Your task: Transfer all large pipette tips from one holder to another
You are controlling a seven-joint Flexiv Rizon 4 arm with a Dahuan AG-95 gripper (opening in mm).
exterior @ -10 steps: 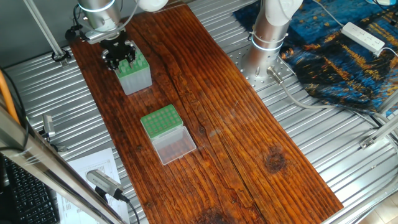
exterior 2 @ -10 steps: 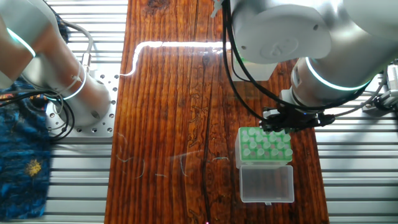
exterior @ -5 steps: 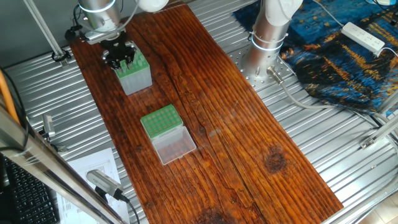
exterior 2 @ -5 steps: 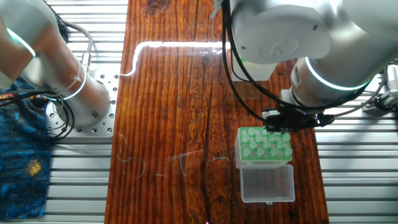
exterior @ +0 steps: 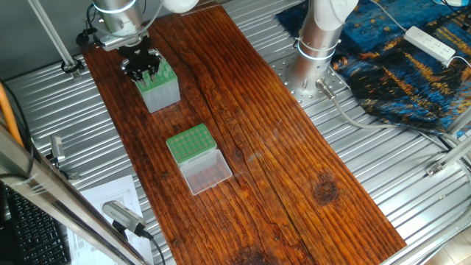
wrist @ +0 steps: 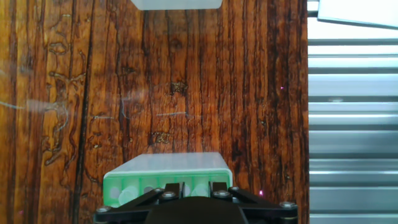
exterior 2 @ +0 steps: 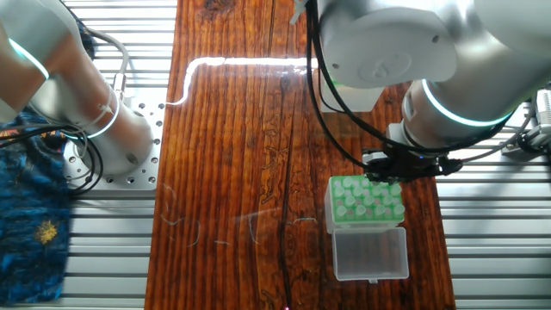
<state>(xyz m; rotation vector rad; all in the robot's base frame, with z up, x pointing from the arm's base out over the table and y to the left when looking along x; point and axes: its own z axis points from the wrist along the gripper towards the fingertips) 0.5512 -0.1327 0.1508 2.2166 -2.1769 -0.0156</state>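
The green top (exterior: 168,79) hides the pipette tip's lower length. My gripper next needs to grab the tip by its wide upper end, which stands above the hole, to transfer it.
The one holder (exterior: 158,92), a taller grey-sided box with a green top, stands at the far end of the wooden board. Pale large pipette tips (exterior 2: 366,200) fill its holes. My gripper (exterior: 142,68) hangs right over its far edge. In the hand view, the fingers (wrist: 169,186) stand apart above the tips (wrist: 129,195), and a tip top shows in the gap. I cannot see any contact. Another holder, the low green rack (exterior: 188,141), sits nearer the board's middle with its clear lid (exterior: 207,171) laid open. Its holes look empty.
The arm's base (exterior: 316,44) is bolted to the ribbed metal table right of the board (exterior: 280,147). A blue cloth (exterior: 397,66) with a white power strip (exterior: 430,43) lies at the back right. Papers and a grey device (exterior: 121,213) lie at the lower left.
The gripper has shifted only very slightly over the taller holder. Both boxes stay where they were.
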